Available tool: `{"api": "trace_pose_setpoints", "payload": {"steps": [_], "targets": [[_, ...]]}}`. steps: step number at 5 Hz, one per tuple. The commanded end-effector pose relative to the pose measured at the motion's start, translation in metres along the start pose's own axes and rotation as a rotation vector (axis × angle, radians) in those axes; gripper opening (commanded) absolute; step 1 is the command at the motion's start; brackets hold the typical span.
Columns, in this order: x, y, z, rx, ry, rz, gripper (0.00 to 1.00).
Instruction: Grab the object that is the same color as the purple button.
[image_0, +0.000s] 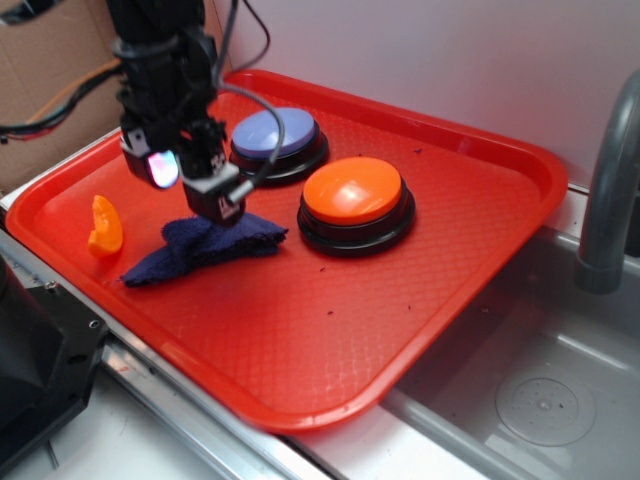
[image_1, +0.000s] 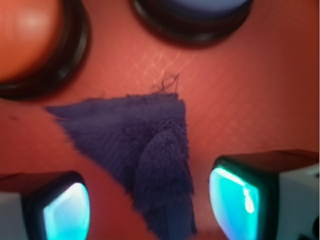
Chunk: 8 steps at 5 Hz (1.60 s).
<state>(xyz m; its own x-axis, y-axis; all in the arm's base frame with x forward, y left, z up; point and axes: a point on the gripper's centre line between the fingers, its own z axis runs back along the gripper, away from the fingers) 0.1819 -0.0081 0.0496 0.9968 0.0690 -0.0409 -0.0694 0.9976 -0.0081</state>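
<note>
The purple-blue rag (image_0: 203, 249) is below my fingers, so my gripper needs to go down first and then close on the rag.
The dark purple-blue terry rag (image_0: 203, 249) lies crumpled on the red tray (image_0: 330, 330), in front of the two buttons. In the wrist view the rag (image_1: 145, 155) runs down between my two glowing fingertips. My gripper (image_0: 185, 180) hangs just above the rag's far edge, open, with the fingers on either side of the cloth and not touching it; in the wrist view the gripper (image_1: 150, 205) is at the bottom. The purple button (image_0: 275, 140) with its lavender dome stands at the tray's back, behind the gripper; its base shows in the wrist view (image_1: 192, 22).
An orange-domed button (image_0: 355, 203) stands right of the rag and shows in the wrist view (image_1: 35, 45). A small orange wedge (image_0: 104, 225) lies at the tray's left. A grey sink (image_0: 520, 390) and faucet pipe (image_0: 610, 190) are to the right.
</note>
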Motion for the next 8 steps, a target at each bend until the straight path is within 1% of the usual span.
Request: {"api": "trace_pose_setpoints", "payload": {"steps": [1,2,3,5,6,7,8], "targets": [[0.001,0.009,-0.028,-0.056,0.013,-0.049,1.0],[-0.002,0.007,-0.031,-0.093,0.0,-0.066,1.0],[-0.004,0.007,-0.029,-0.108,-0.025,-0.066,0.0],[-0.007,0.007,-0.027,-0.094,-0.023,-0.041,0.0],[-0.006,0.007,-0.023,-0.07,-0.03,-0.023,0.0],[-0.004,0.011,-0.016,-0.012,-0.034,0.017,0.0],[0.001,0.012,0.0,0.057,-0.024,0.076,0.0]]}}
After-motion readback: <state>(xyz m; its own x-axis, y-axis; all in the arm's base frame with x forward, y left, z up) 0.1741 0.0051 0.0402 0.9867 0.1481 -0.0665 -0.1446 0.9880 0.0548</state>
